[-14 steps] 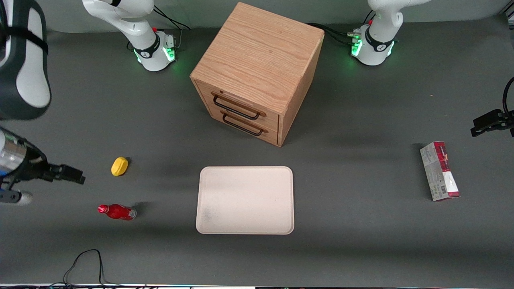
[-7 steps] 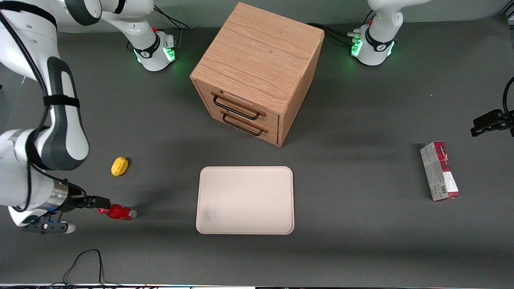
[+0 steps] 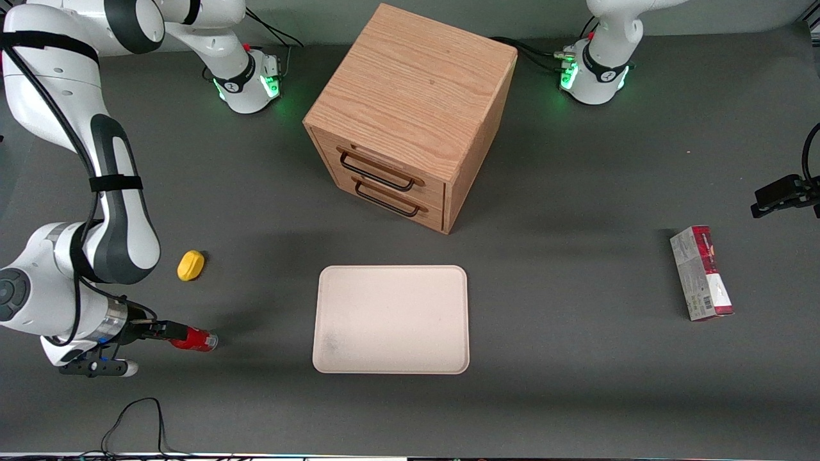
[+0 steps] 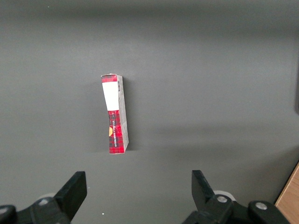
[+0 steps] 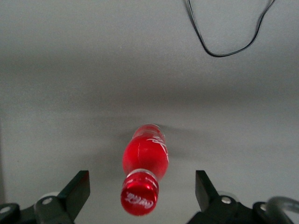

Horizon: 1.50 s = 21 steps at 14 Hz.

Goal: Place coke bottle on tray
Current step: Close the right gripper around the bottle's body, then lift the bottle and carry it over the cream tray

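My right gripper needs to pick up the coke bottle next by its end with the cap (image 5: 140, 186), to place the bottle on the tray.
The coke bottle (image 3: 197, 340), small and red, lies on its side on the grey table toward the working arm's end, apart from the tray. In the right wrist view the coke bottle (image 5: 145, 156) points its red cap at the camera. My right gripper (image 3: 168, 330) is low at the bottle's cap end. It is open in the right wrist view (image 5: 141, 183), with the cap between the two spread fingers and touching neither. The cream-white tray (image 3: 391, 319) lies flat near the table's middle and holds nothing.
A yellow lump (image 3: 191, 265) lies farther from the front camera than the bottle. A wooden two-drawer cabinet (image 3: 410, 115) stands farther back than the tray. A red-and-grey carton (image 3: 701, 273) lies toward the parked arm's end. A black cable (image 3: 134, 416) loops near the front edge.
The right arm has swung down and in over the last second. Its gripper has moved from beside the yellow lump to the bottle's cap end. The bottle has not moved.
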Available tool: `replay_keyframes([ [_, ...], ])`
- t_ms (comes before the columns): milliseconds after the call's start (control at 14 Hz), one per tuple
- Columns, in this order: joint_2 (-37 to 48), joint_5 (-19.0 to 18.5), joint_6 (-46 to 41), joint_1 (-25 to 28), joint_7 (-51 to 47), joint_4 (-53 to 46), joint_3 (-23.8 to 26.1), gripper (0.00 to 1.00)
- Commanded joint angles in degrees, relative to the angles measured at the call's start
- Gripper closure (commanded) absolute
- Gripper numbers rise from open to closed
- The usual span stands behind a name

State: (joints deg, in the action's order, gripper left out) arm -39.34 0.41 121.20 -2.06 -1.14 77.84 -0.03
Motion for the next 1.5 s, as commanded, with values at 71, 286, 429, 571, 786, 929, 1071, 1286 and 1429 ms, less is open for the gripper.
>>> replay_keyframes([
  [71, -0.29, 1.09, 2.64, -0.67, 1.76, 1.96, 0.73, 0.14],
  [286, -0.29, 1.09, 2.64, -0.67, 1.67, 1.79, 0.73, 0.67],
  [429, -0.29, 1.09, 2.64, -0.67, 1.58, 1.53, 0.73, 0.99],
  [571, -0.21, 1.0, 2.64, -0.76, 1.58, 1.26, 0.73, 1.0],
  [786, 0.76, 1.09, 2.11, -0.84, 0.97, 0.82, 0.73, 1.0],
  [929, 2.77, 0.83, -1.47, -0.14, 0.0, -1.54, 0.82, 1.0],
  [1071, 5.23, 0.04, -8.31, 0.3, 0.0, -5.83, 1.26, 1.0],
  [1286, 7.78, -5.23, -20.35, 1.09, -2.18, -14.27, 6.07, 1.0],
  [1429, 8.67, -7.86, -25.03, 1.18, -10.24, -17.36, 11.95, 1.0],
])
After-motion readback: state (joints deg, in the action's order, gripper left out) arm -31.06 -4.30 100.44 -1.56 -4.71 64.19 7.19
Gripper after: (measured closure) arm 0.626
